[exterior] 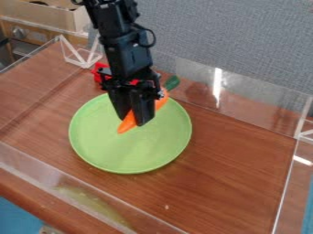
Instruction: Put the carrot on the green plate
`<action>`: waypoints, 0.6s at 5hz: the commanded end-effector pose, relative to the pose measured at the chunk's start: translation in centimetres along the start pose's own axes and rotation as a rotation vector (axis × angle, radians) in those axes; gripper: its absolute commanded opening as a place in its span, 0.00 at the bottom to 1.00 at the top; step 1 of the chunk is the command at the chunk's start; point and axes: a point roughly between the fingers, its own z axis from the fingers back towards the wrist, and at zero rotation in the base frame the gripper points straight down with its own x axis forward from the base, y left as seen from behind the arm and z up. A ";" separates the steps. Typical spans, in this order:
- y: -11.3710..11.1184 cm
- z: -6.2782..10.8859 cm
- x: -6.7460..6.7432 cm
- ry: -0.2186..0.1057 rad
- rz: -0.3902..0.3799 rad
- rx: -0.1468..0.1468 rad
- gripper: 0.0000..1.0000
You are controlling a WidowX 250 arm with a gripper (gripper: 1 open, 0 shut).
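The carrot's pointed end is over the green plate (134, 146), well inside its rim, so my gripper needs to open its fingers.
The green plate (134, 146) lies in the middle of the wooden table, round and pale green. Above its far half hangs my gripper (135, 115), pointing steeply down, shut on the carrot (128, 123). The carrot's orange pointed end sticks out below the black fingers toward the lower left, and its dark green top (173, 84) shows behind the fingers on the right. The tip looks to hang a little above the plate's surface.
A red block (98, 71) sits behind the arm at the plate's far left. Clear plastic walls (232, 91) ring the table at the back, the right and along the front edge. Cardboard boxes (49, 14) stand at the far left.
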 end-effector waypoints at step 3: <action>0.0 1.0 -0.1 -0.033 -0.011 0.010 1.00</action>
